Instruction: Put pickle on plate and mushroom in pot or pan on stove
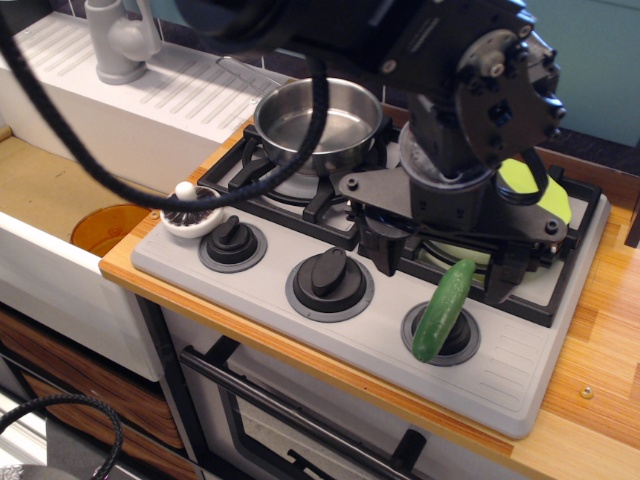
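My gripper grips the dark green pickle around its middle (444, 310) next, to put the pickle on the lime plate (537, 187).
The dark green pickle (444, 311) lies across the right stove knob, its upper end reaching up between my fingers. My gripper (447, 264) hangs open just behind it, low over the right burner, with nothing held. The lime plate (537, 187) lies on the right burner under the gripper and is mostly hidden by it. The mushroom (191, 213) lies gills-up at the stove's front left corner, beside the left knob. The steel pan (318, 124) stands on the left burner, holding nothing. The grey stove (300, 325) has three black knobs along its front.
An orange bowl (108, 229) sits in the sink at the left. A grey faucet (120, 40) and a white drainboard (180, 95) are behind it. The wooden counter (600, 340) runs to the right. A black cable (80, 150) loops across the left.
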### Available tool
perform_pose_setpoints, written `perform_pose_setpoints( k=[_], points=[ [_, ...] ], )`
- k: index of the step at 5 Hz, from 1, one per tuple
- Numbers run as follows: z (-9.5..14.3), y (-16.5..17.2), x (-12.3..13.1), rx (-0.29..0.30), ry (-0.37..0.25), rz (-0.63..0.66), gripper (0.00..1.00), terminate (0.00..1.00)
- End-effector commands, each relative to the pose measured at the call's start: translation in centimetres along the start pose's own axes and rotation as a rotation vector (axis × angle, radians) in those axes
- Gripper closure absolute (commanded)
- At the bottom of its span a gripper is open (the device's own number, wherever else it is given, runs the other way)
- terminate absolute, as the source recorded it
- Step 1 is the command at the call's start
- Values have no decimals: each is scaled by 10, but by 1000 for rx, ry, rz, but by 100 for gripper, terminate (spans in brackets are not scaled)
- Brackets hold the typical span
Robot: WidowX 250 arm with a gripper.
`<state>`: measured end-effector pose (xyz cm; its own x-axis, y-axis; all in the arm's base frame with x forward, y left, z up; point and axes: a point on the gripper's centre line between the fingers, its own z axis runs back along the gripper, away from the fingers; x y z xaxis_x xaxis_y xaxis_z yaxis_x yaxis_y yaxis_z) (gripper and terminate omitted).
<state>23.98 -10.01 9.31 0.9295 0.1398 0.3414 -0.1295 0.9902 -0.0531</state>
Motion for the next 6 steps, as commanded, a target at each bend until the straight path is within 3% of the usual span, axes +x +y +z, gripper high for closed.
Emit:
perform_pose_setpoints(
  k=[1,6],
  points=[
    [0,0,0,0,0,0,0,0],
    [-42,5,4,-37,-67,-17,0,0]
  ],
)
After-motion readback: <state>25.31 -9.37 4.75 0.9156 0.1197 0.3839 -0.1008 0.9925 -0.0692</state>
